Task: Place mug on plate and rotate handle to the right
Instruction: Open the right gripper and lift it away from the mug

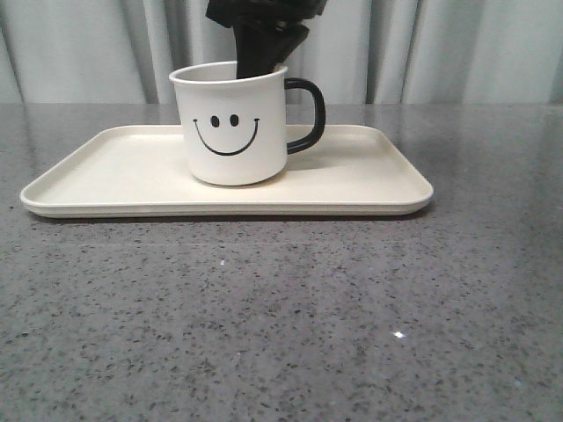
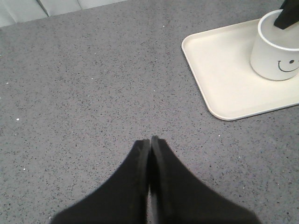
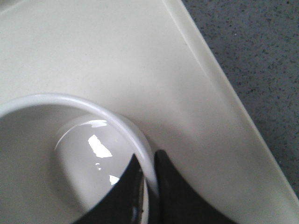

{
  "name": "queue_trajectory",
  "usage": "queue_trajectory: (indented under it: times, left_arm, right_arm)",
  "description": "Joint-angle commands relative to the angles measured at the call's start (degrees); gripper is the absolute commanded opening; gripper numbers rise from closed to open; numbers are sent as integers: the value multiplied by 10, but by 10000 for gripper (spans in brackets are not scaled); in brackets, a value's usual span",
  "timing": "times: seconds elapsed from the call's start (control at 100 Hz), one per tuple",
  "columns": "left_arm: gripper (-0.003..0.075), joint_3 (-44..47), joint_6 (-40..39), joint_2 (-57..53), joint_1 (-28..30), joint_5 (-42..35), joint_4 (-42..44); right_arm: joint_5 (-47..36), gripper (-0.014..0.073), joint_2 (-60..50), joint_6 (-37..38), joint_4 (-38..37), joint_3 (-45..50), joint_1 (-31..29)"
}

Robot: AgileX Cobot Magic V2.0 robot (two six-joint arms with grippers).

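My right gripper opens next, since the mug's base sits on the cream plate, inside the plate's edges, so the mug would stand.
The white mug with its black smiley face stands upright on the cream plate, near the plate's middle. Its black handle points right in the front view. My right gripper comes down from above and is shut on the mug's rim, one finger inside the mug and one outside. The mug and a corner of the plate also show in the left wrist view. My left gripper hovers over bare table, shut with nothing between its fingers.
The grey speckled table stretches in front of and around the plate. A pale curtain hangs behind the table's far edge.
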Motion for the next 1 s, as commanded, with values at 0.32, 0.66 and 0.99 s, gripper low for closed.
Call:
queue_trajectory:
  times: [0.32, 0.66, 0.99]
  left_arm:
    - [-20, -11, -6, 5, -3, -16, 5]
    - [-20, -11, -6, 5, -3, -16, 5]
    - [-20, -11, -6, 5, -3, -16, 5]
  right_arm:
    - [46, 60, -32, -2, 4, -12, -3]
    - [46, 84, -32, -2, 4, -12, -3]
    - [46, 178, -42, -2, 4, -13, -3]
